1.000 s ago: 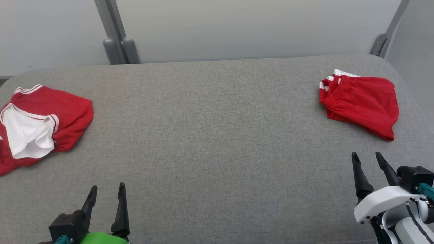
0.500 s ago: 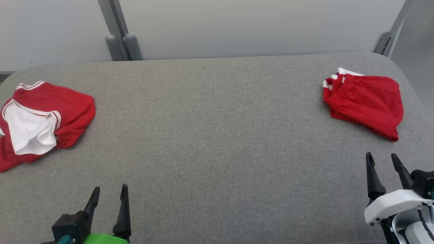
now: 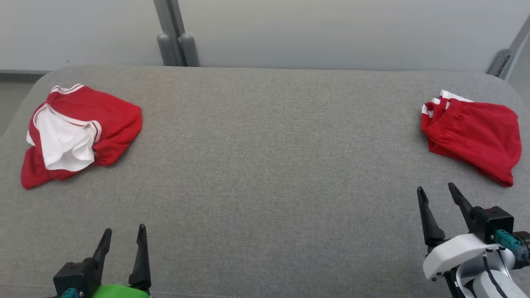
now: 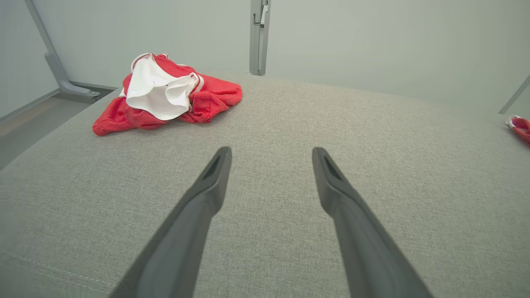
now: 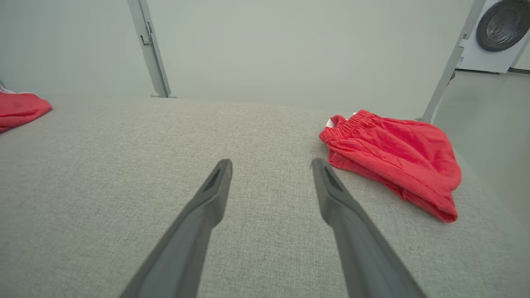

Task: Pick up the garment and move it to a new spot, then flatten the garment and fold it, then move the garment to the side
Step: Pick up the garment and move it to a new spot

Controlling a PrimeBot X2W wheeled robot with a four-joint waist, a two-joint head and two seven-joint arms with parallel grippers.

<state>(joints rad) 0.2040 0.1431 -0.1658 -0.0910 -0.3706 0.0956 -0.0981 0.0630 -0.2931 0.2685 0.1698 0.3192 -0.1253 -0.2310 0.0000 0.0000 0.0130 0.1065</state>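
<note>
To pick up the crumpled garment, my left gripper should next grip the white sleeve's edge (image 3: 82, 166), which stands up in open waves while the red cloth (image 3: 112, 119) lies slumped.
A crumpled red garment (image 3: 112, 120) with white lining turned out lies at the far left of the grey padded table (image 3: 265, 165); it also shows in the left wrist view (image 4: 211, 95). A second red garment (image 3: 476, 132), folded with its elastic waistband showing, lies at the far right (image 5: 393, 153). My left gripper (image 3: 125, 229) stands open at the front left, well short of the crumpled garment, its fingers (image 4: 207, 194) empty. My right gripper (image 3: 435, 187) is open at the front right, just in front of the folded garment, with nothing between its fingers (image 5: 207, 207).
Pale wall panels with grey metal posts (image 3: 169, 33) stand behind the table. The table's rounded left edge drops to the floor (image 4: 25, 124). A washing machine (image 5: 497, 29) stands beyond the right end. The wide middle of the table lies between the two garments.
The whole head view has shifted to the right, so the camera has turned left. Both garments lie as before. Both grippers stay open and empty.
</note>
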